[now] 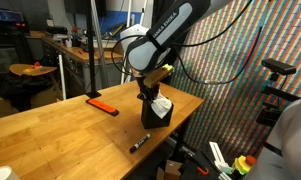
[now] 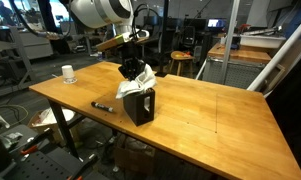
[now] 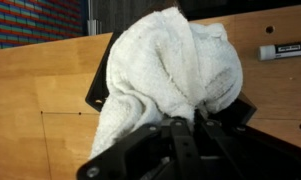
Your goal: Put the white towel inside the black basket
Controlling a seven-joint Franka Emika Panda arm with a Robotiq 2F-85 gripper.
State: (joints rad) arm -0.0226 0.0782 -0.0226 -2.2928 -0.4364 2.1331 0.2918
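A fold of the white towel hangs outside the black basket's rim [image 1: 147, 103] [image 3: 97, 91], so it is too early to open my gripper. The towel should move about 13 cm across the table next, toward the orange-red object.
The white towel [image 3: 165, 60] hangs bunched over the black basket [image 3: 97, 96], and in the wrist view it hides most of the basket's opening. My gripper [image 3: 185, 116] is shut on a fold of the towel directly above the basket. In both exterior views the basket [image 1: 150, 115] [image 2: 138, 106] stands near the table's edge. The towel [image 1: 162, 104] [image 2: 141, 80] spills out of its top, partly inside and partly draped over the rim. There the gripper [image 1: 147, 92] [image 2: 132, 68] points straight down at it.
A black marker [image 1: 139, 143] [image 2: 102, 106] [image 3: 285, 50] lies on the wooden table [image 2: 220, 115] close to the basket. Farther off rest a flat orange-red tool [image 1: 102, 104] and a white cup [image 2: 68, 73]. The table edge runs just beside the basket.
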